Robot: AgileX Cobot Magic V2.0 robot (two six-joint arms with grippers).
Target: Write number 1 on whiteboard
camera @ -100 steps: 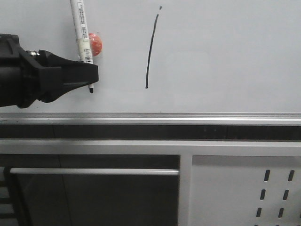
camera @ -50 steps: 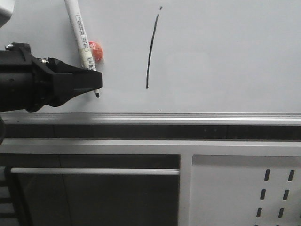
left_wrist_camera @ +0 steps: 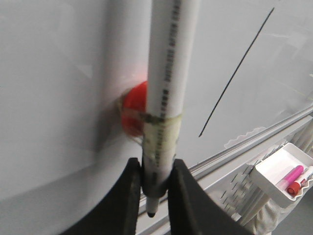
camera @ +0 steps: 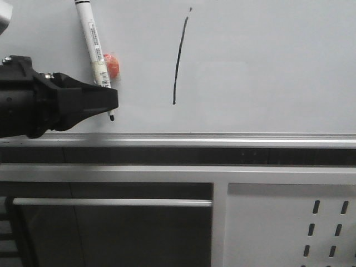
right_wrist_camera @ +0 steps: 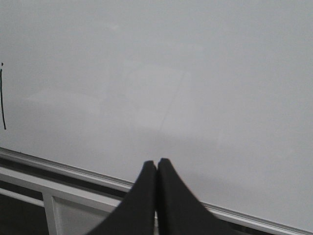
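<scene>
The white marker pen (camera: 92, 39) lies against the red magnet (camera: 112, 65) and would rest on the board, so it is now time for my left gripper to release it.
The number 1 (camera: 178, 61) is a thin black near-vertical stroke with a small dot above it on the pale glossy whiteboard (camera: 267, 67); it also shows as the stroke (left_wrist_camera: 234, 73) in the left wrist view and at the edge (right_wrist_camera: 3, 105) of the right wrist view. My left gripper (camera: 114, 100) is shut on a white marker pen (camera: 92, 39), held near its black tip (camera: 111, 117), left of the stroke and low on the board. In its own view the left gripper (left_wrist_camera: 154, 169) clamps the pen (left_wrist_camera: 168, 73). My right gripper (right_wrist_camera: 156, 164) is shut and empty, facing the bare board.
A round red magnet (camera: 111, 65) sticks to the board behind the pen. A silver rail (camera: 222, 139) edges the board below. Under it are a dark opening with a bar (camera: 111, 202) and a white perforated panel (camera: 289, 228). A white tray (left_wrist_camera: 283, 171) holds coloured markers.
The left gripper and pen dropped lower and right, then dropped slightly further and edged back left; the pen tilted more. The stroke has not changed.
</scene>
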